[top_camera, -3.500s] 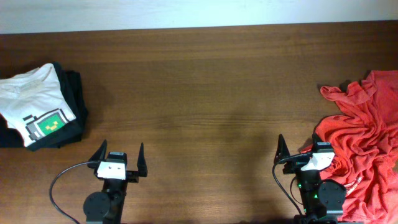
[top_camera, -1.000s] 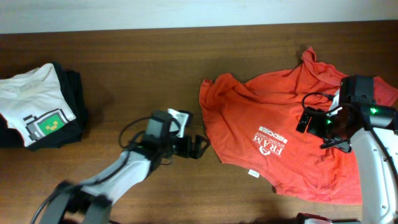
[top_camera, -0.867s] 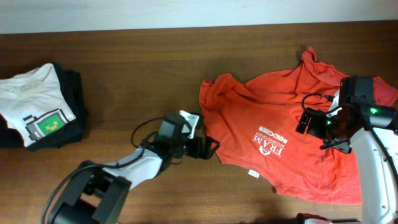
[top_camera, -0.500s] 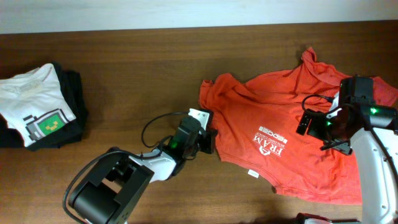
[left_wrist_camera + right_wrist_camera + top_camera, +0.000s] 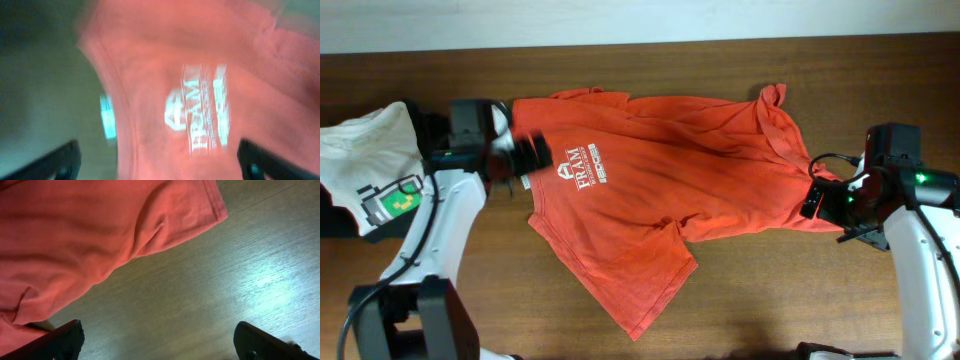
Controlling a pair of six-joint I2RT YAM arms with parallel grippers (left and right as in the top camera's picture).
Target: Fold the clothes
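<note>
The robot should grab the T-shirt's shoulder beside the front sleeve with its left gripper next. Then it can lift that long side of the T-shirt and fold it over.
The orange-red T-shirt [image 5: 670, 175] lies spread across the middle of the table, its small white chest lettering [image 5: 578, 162] facing up at the left and one sleeve [image 5: 640, 290] pointing to the front. My left gripper [image 5: 527, 158] is blurred at the shirt's left edge, beside the lettering. In the left wrist view the gripper [image 5: 162, 162] has its jaws wide apart over the shirt [image 5: 200, 100]. My right gripper [image 5: 832, 215] is at the shirt's right edge. In the right wrist view the gripper [image 5: 162, 340] is open over bare wood, with the shirt's edge [image 5: 100, 230] just ahead.
A white T-shirt with a green pixel graphic [image 5: 375, 165] lies on black folded garments [image 5: 340, 218] at the far left, close behind my left arm. The brown wooden table [image 5: 770, 300] runs to a pale wall at the back.
The shirt has moved from the right half of the table leftward and now lies stretched out across the middle. My left gripper has moved to the shirt's left edge. The right gripper has barely moved.
</note>
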